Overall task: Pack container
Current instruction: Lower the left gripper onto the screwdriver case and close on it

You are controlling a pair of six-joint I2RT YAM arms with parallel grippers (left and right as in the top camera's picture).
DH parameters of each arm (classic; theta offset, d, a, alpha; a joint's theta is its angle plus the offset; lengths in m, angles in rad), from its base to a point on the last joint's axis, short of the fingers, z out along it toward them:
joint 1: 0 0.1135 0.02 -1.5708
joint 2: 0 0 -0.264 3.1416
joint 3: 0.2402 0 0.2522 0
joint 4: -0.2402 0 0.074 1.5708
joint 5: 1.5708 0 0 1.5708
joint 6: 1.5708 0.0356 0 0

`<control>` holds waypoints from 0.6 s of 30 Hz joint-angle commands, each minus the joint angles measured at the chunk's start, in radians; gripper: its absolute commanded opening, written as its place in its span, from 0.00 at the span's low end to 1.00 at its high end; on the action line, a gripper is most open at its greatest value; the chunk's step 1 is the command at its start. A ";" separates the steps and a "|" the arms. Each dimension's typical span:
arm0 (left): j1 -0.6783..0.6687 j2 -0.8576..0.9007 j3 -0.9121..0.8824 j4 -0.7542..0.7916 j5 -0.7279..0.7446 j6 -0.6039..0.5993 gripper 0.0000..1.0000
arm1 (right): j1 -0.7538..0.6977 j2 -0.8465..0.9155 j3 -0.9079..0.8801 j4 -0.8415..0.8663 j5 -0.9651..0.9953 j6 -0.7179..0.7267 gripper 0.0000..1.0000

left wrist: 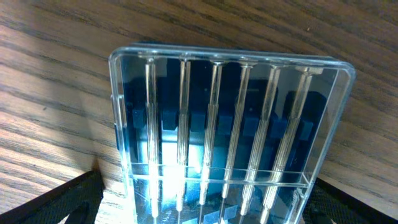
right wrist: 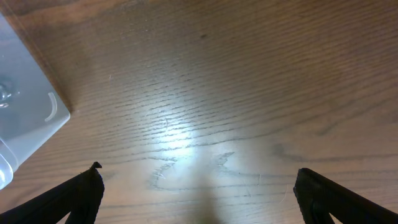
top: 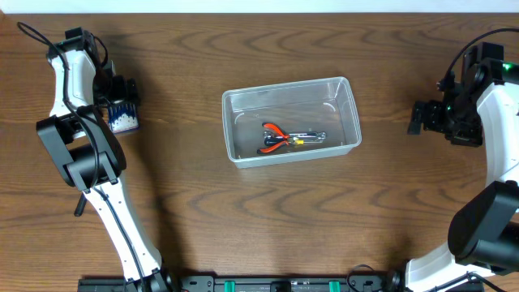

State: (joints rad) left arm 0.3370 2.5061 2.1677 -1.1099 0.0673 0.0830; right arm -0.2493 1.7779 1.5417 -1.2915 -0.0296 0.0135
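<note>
Both fingers of my left gripper reach down to the wood beside the long sides of the blue screwdriver case (top: pixel 124 118), so it is time to close on it now.
The clear plastic container (top: pixel 290 88) sits at the table's middle and holds red-handled pliers (top: pixel 280 138) and a small metal tool. Its corner shows at the left of the right wrist view (right wrist: pixel 25 124). My left gripper (top: pixel 122 101) is at the far left, open, with its fingers on either side of a small clear screwdriver case with a blue insert (top: pixel 124 118). In the left wrist view the gripper (left wrist: pixel 205 205) straddles the case (left wrist: pixel 224 124); wood shows between the left finger and the case. My right gripper (top: pixel 418 118) is open and empty over bare wood (right wrist: pixel 199 186), to the right of the container.
The wooden table runs to a pale edge at the back. The arm bases stand at the front left and front right corners.
</note>
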 commanded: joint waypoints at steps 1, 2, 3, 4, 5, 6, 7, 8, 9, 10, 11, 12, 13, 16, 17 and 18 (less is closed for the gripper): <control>0.004 0.037 -0.013 0.006 -0.008 0.019 0.99 | 0.008 0.003 -0.005 -0.003 0.003 -0.015 0.99; 0.004 0.037 -0.013 0.008 -0.008 0.019 1.00 | 0.008 0.003 -0.005 -0.003 0.003 -0.015 0.99; 0.004 0.037 -0.013 0.008 -0.008 0.019 0.98 | 0.008 0.003 -0.005 -0.003 0.003 -0.015 0.99; 0.004 0.037 -0.013 0.008 -0.008 0.018 0.95 | 0.008 0.003 -0.005 -0.003 0.003 -0.015 0.99; 0.004 0.037 -0.013 0.008 -0.008 0.018 0.90 | 0.008 0.003 -0.005 -0.003 0.003 -0.015 0.99; 0.004 0.037 -0.013 0.008 -0.008 0.018 0.86 | 0.008 0.003 -0.005 -0.003 0.003 -0.015 0.99; 0.004 0.037 -0.013 0.007 -0.008 0.018 0.81 | 0.008 0.003 -0.005 -0.003 0.003 -0.015 0.99; 0.004 0.037 -0.013 0.007 -0.008 0.018 0.77 | 0.008 0.003 -0.005 -0.003 0.003 -0.015 0.99; 0.004 0.037 -0.013 0.007 -0.007 0.017 0.74 | 0.008 0.003 -0.005 -0.003 0.003 -0.015 0.99; 0.004 0.037 -0.013 0.007 -0.007 0.017 0.72 | 0.008 0.003 -0.005 -0.003 0.003 -0.015 0.99; 0.004 0.037 -0.013 0.006 -0.007 0.017 0.69 | 0.008 0.003 -0.005 -0.003 0.003 -0.015 0.99; 0.004 0.037 -0.013 0.005 -0.007 0.017 0.67 | 0.008 0.003 -0.005 -0.003 0.003 -0.015 0.99; 0.004 0.037 -0.013 0.005 -0.007 0.017 0.66 | 0.008 0.003 -0.005 -0.004 0.003 -0.015 0.99; 0.004 0.037 -0.013 0.004 -0.007 0.011 0.66 | 0.008 0.003 -0.005 -0.006 0.003 -0.015 0.99; 0.004 0.037 -0.013 0.004 -0.007 0.010 0.65 | 0.008 0.003 -0.005 -0.007 0.003 -0.015 0.99; 0.004 0.037 -0.013 0.004 -0.007 0.010 0.65 | 0.008 0.003 -0.005 -0.007 0.003 -0.015 0.99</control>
State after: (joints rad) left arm 0.3367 2.5061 2.1677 -1.0988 0.0662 0.0975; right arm -0.2493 1.7779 1.5417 -1.2945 -0.0296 0.0135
